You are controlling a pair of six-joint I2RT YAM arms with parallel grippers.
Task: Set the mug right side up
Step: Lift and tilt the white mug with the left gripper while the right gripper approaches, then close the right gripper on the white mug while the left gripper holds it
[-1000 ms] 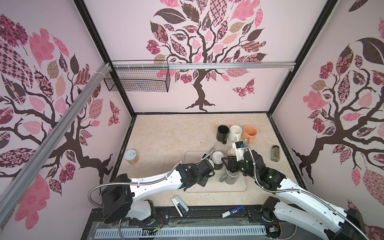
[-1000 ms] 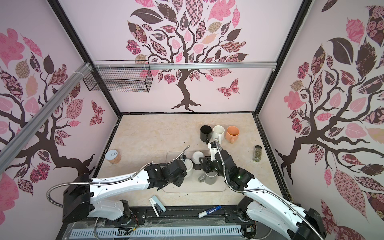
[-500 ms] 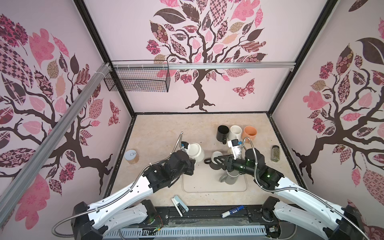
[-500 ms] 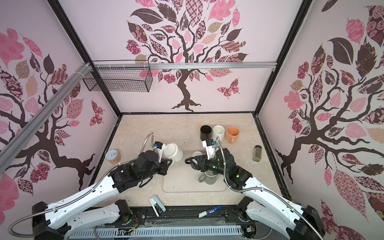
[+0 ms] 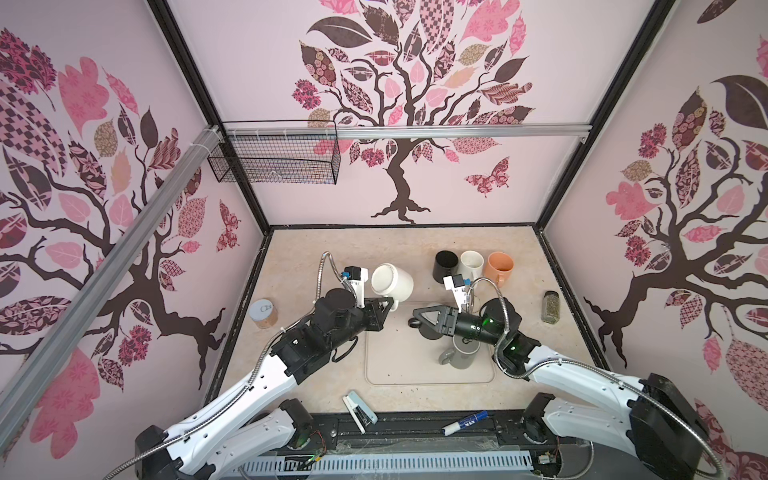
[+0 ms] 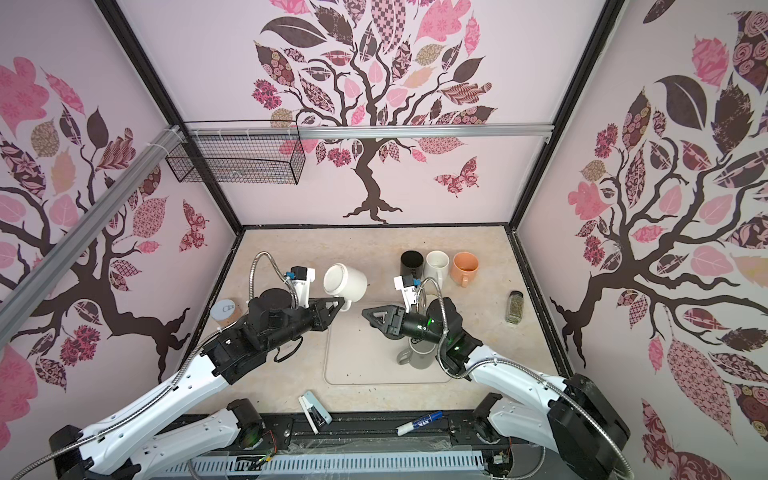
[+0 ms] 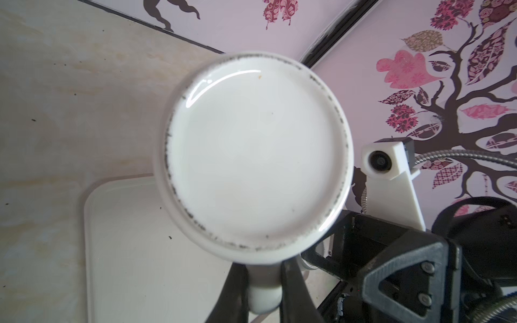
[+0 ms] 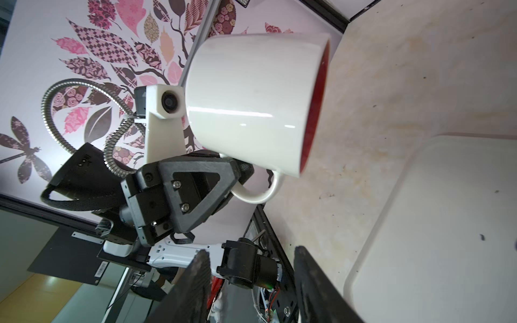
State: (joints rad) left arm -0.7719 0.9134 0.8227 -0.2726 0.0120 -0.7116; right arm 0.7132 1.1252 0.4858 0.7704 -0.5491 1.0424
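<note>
My right gripper reaches and grabs the mug's handle (image 5: 394, 304) (image 8: 262, 194) from the side of its opening next, leaving the mug's base free to set it upright.
The mug (image 5: 392, 282) is white with a red inside and hangs in the air over the table, left of the tray's far edge. It is tilted on its side, its base (image 7: 257, 151) turned up toward the left wrist camera. Its mouth (image 8: 316, 112) faces the table. My left gripper (image 5: 388, 303) is shut on the mug's handle (image 7: 264, 296). My right gripper (image 5: 415, 318) hovers over the tray (image 5: 415, 374), pointing left at the mug and a short gap away. It is open, with nothing between its fingers (image 8: 195, 279).
A grey mug (image 5: 459, 355) stands upside down on the tray under the right arm. Black (image 5: 446, 266), white (image 5: 471, 264) and orange (image 5: 500, 268) mugs line the back. A spice jar (image 5: 551, 307) is right, a lidded can (image 5: 264, 313) left. A stapler (image 5: 359, 411) and marker (image 5: 463, 422) lie in front.
My left gripper has lifted the mug off the tray and carried it left and toward the back, tilting it. The right gripper has swung to point left and opened slightly wider.
</note>
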